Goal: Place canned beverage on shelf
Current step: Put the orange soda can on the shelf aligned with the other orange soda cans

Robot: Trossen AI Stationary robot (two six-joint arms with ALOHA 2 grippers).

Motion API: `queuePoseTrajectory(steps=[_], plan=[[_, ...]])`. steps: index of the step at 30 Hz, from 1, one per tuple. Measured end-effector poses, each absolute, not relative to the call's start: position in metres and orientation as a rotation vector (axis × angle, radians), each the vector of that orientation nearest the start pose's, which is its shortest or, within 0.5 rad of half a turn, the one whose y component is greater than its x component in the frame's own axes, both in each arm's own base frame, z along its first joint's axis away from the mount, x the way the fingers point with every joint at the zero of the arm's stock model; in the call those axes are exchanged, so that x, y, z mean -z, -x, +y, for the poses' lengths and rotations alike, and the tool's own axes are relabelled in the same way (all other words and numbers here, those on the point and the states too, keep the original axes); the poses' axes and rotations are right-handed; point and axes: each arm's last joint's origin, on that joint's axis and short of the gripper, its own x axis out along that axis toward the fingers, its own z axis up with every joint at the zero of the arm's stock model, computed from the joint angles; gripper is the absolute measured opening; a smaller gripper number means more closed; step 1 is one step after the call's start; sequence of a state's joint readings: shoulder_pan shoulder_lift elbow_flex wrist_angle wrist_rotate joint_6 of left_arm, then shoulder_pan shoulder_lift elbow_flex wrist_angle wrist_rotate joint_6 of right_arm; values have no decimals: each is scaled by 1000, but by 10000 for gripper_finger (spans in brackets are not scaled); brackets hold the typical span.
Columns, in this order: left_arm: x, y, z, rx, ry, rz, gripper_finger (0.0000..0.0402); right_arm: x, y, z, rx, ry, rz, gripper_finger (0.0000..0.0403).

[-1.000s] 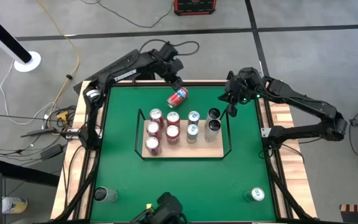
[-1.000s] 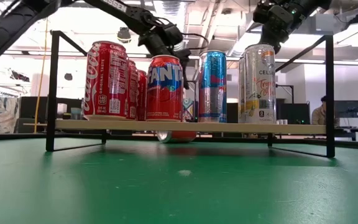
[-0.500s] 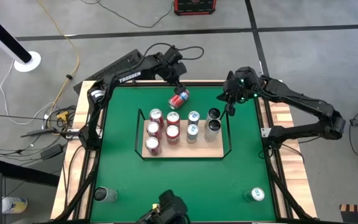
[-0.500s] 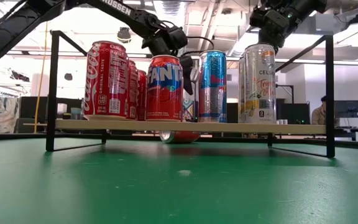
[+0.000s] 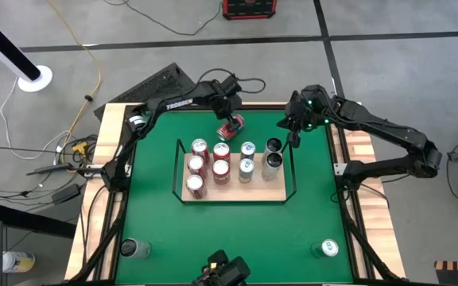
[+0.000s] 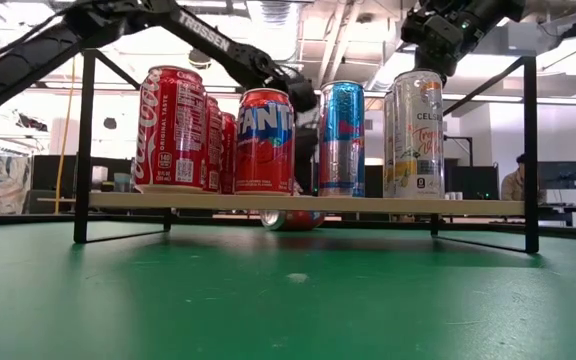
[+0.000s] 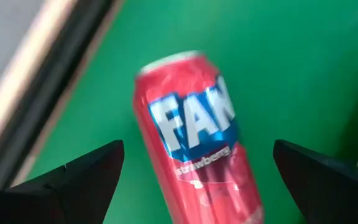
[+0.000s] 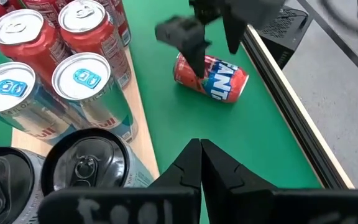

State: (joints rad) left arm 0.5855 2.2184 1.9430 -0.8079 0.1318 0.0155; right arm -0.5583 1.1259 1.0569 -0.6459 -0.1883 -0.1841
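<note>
The red Fanta can needs to go on the shelf (image 5: 233, 191), so my left gripper next needs to grab the can by its side at the strawberry lettering (image 5: 230, 127).
A red Fanta can (image 5: 233, 125) lies on its side on the green table, just behind the far edge of the shelf (image 5: 233, 191); in the low view this can (image 6: 290, 218) shows beneath the board. My left gripper (image 7: 197, 149) is open and slants down over the can, one finger on either side, not touching it. From the right wrist view I see this can (image 8: 219, 76) with the left fingers (image 8: 188, 38) straddling it. Several cans stand upright on the shelf. My right gripper (image 5: 295, 140) is shut and hovers above the shelf's far right corner.
The table's far wooden edge and black frame (image 8: 291, 112) run close behind the lying can. Two tall cans (image 5: 272, 155) stand at the shelf's right end under my right gripper. Single cans stand at the table's near left (image 5: 133, 249) and near right (image 5: 325, 249) corners.
My left gripper has come down and toward the table's right edge, settling over the lying red can. My right arm has kept still.
</note>
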Motion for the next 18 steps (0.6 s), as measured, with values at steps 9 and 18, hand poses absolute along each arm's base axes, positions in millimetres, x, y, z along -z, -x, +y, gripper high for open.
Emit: queuePoseTrajectory(steps=[9, 18], plan=[[-169, -412, 255, -356, 373, 1156, 397, -322, -196, -116, 289, -87, 700, 31], [-151, -413, 255, -359, 316, 1237, 341, -321, -196, -116, 287, -80, 701, 30]])
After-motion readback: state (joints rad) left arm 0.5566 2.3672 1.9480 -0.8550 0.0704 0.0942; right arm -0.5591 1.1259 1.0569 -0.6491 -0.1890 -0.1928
